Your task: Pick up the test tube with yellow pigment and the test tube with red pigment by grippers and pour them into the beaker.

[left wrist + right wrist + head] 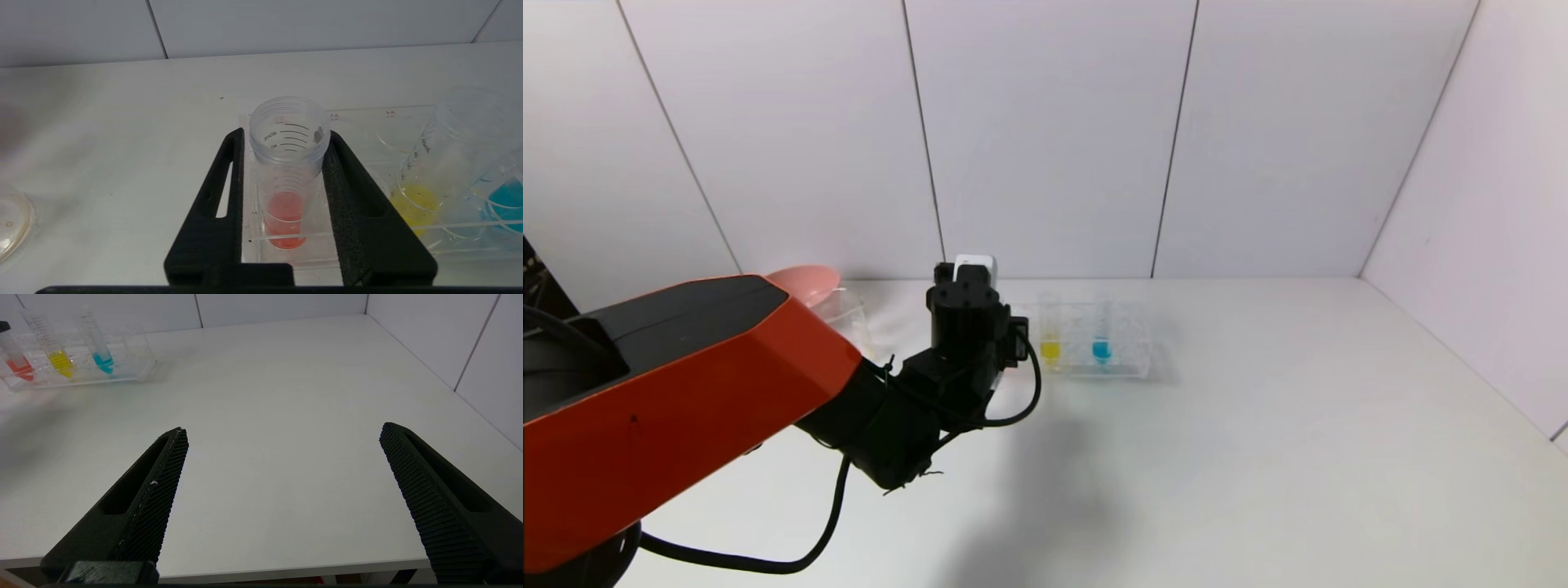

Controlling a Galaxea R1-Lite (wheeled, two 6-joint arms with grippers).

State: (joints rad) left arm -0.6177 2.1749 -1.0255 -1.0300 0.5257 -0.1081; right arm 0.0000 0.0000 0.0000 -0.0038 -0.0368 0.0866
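Observation:
My left gripper is about to grip the red test tube just under its rim (288, 164), because the clear rack (355, 118) is around the lower half of the tube.
The test tube with red pigment (286, 204) stands upright in the end slot of the clear rack (355, 118). My left gripper (284, 132) straddles it just under its rim, fingers close on both sides with a thin gap showing, closing on it. In the head view the left gripper (968, 314) hides this tube. The test tube with yellow pigment (1050, 343) stands in the rack beside it and also shows in the left wrist view (416, 196). The clear beaker (851, 314) stands left of the gripper. My right gripper (284, 430) is open and empty over the table's front edge.
A tube with blue liquid (1102, 347) stands in the rack (1131, 359) beyond the yellow one. A pink bowl (805, 282) sits behind the beaker by the back wall. White walls close the table at the back and right.

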